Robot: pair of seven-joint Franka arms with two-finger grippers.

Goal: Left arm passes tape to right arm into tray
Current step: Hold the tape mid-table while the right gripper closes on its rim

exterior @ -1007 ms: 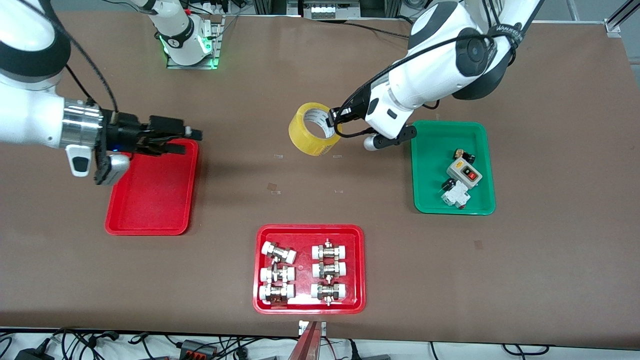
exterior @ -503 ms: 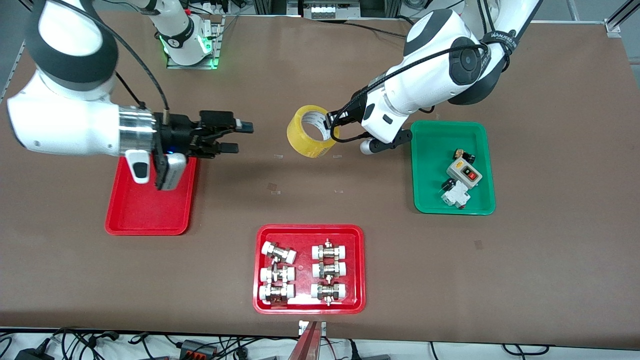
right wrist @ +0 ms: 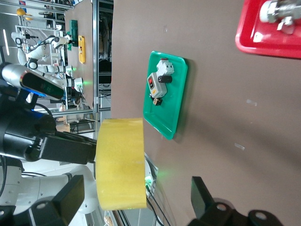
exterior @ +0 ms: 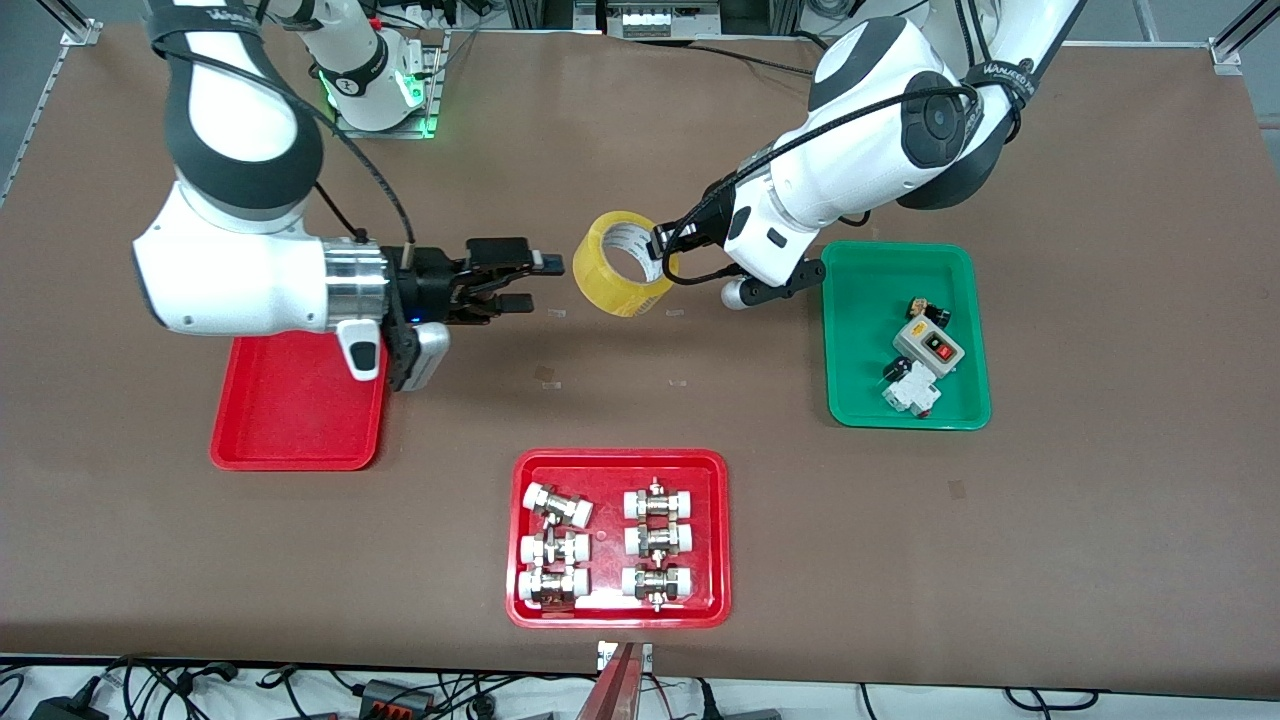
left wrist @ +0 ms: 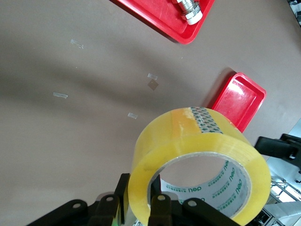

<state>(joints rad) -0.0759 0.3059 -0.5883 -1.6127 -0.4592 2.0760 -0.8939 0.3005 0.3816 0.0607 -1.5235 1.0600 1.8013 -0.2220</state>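
I should lay the yellow tape in the plain red tray [exterior: 290, 420], so next I should grab the yellow tape [exterior: 620, 265] by its flat sides with my right gripper.
The yellow tape [exterior: 620, 265] hangs above the middle of the table, its pale core showing. My left gripper [exterior: 660, 245] is shut on the roll's wall, one finger inside the core and one outside [left wrist: 139, 194]. My right gripper [exterior: 538, 282] is open over the bare table beside the plain red tray [exterior: 290, 420], fingertips a short way from the tape. In the right wrist view the tape [right wrist: 120, 162] sits just ahead of the right gripper [right wrist: 135, 195], in line with the gap between its fingers [right wrist: 70, 194]. The left wrist view shows the tape [left wrist: 188, 141] and the red tray [left wrist: 237, 101].
A green tray [exterior: 850, 300] with switches and small parts lies under the left arm's end. A red tray of white-capped metal fittings [exterior: 520, 540] sits nearer the front camera. The right arm's body overhangs the plain red tray's farther part.
The right arm has swung from over the plain red tray toward the tape, jaws open throughout. The left arm has shifted only slightly, still holding the roll.
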